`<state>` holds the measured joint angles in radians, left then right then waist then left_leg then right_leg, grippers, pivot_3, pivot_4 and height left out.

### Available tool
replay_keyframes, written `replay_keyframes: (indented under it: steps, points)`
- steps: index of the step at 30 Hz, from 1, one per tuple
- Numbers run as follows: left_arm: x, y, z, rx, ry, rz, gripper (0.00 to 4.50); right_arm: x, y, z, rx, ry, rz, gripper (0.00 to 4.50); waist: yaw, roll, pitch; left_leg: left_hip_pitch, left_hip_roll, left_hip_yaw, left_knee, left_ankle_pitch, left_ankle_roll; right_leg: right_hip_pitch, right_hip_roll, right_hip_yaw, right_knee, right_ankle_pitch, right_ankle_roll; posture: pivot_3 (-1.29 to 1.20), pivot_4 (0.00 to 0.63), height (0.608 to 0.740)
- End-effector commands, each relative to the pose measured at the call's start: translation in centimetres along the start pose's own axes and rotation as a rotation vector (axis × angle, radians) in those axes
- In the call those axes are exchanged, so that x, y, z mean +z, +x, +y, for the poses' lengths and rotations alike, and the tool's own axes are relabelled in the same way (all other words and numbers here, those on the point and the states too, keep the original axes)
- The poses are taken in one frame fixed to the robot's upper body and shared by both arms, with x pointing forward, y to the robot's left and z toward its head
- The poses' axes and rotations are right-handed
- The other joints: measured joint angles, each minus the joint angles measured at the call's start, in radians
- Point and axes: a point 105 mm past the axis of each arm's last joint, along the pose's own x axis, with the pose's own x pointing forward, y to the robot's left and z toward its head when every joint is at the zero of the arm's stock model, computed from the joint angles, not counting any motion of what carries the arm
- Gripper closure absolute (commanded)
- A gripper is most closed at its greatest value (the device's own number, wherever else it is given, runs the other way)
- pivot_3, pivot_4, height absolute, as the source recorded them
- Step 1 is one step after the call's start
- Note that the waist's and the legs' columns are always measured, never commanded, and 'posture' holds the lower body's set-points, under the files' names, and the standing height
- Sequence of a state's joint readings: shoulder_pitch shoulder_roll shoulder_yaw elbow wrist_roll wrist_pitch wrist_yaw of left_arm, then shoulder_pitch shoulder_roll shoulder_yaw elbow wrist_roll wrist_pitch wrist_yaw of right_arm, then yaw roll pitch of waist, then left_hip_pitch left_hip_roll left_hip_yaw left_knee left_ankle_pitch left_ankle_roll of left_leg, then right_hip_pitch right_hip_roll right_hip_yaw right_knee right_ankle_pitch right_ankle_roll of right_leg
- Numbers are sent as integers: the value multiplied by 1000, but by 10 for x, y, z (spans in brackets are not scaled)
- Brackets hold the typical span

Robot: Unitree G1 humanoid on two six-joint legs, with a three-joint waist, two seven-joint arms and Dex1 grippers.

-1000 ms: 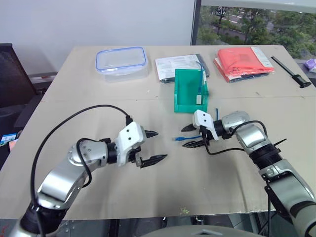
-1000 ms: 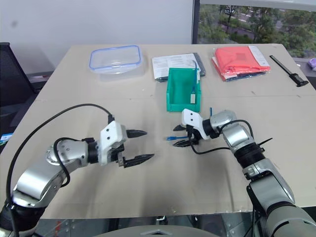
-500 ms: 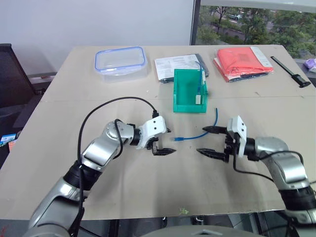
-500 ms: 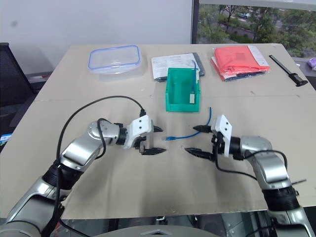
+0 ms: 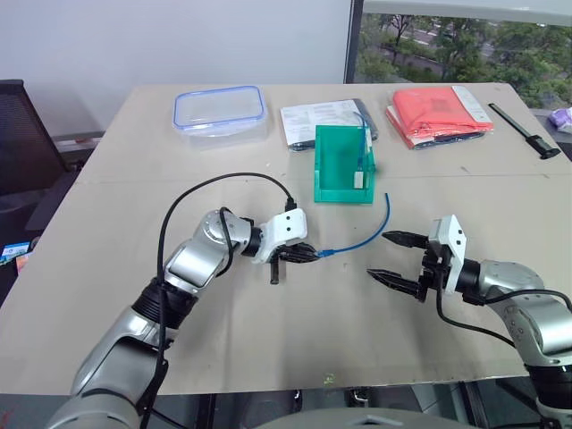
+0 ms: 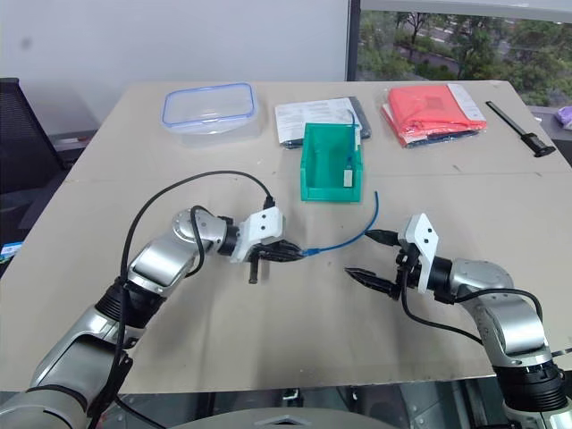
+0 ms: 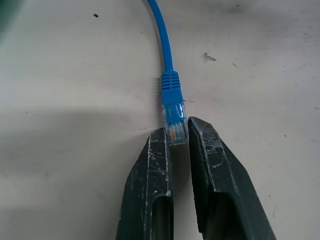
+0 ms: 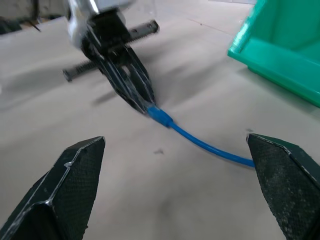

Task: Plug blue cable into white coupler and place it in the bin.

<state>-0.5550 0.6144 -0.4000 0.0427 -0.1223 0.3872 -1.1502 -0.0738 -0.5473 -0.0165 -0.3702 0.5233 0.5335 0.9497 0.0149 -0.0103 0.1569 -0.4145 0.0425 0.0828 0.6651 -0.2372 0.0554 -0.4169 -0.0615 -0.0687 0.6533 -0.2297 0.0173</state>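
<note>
My right gripper grabs the blue cable by its thick boot (image 5: 326, 253) next, since my left gripper covers the plug and the cord trails slack.
The blue cable (image 5: 366, 239) lies curved on the table in front of the green bin (image 5: 335, 156). My left gripper (image 5: 310, 254) is shut on the clear plug at its near end; the left wrist view shows the plug (image 7: 176, 125) pinched between the two fingertips (image 7: 159, 145). My right gripper (image 5: 379, 255) hovers open to the right of the cable and touches nothing; the cable (image 8: 200, 142) runs between its spread fingers in the right wrist view. A white coupler (image 5: 357, 179) with another blue cable in it leans inside the bin.
At the back of the table are a clear container with a blue-rimmed lid (image 5: 220, 109), paper packets (image 5: 326, 121), a red packet (image 5: 440, 112) and a black tool (image 5: 527, 130). A black chair (image 5: 22, 134) stands off the table's left side.
My left gripper moved right to the cable's plug and shut on it. My right gripper drew back from the cable to the right and stands wide open. The cable shifted slightly.
</note>
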Motion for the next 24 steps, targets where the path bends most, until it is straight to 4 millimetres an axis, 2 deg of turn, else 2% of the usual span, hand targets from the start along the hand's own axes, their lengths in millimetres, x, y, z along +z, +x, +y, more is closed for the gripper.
replay_keyframes:
  steps: [1,5,10,15,23,24]
  points:
    - [15,3,-2,2,-69,-110,4479,6,2,30,128,208,-67,0,4,0,0,-1,0,-2,1,0,0,1,-1,0,0,0,-1,0,150,736]
    - [53,-5,-9,-59,-278,-328,4479,4,2,52,231,405,-96,0,0,-3,2,-2,0,-3,3,0,0,1,-2,-1,0,1,-1,0,150,736]
    - [86,-25,-22,-212,-466,-479,4479,16,5,42,217,541,-235,0,-5,-4,3,0,1,-4,4,0,0,2,-1,0,3,-2,3,0,150,736]
    - [95,-34,-28,-277,-556,-523,4479,37,9,33,213,573,-365,0,-3,-4,3,0,0,-6,4,0,0,2,0,-1,4,-2,3,0,150,736]
    - [98,-35,-35,-328,-618,-535,4479,54,12,35,237,579,-453,0,-2,-5,3,-1,-1,-5,4,0,0,2,-1,0,4,-1,2,0,150,736]
    - [98,-35,-36,-331,-623,-532,4500,56,13,35,238,577,-462,548,-2,-5,3,-1,-1,-5,4,0,0,2,-1,0,4,-2,2,0,150,736]
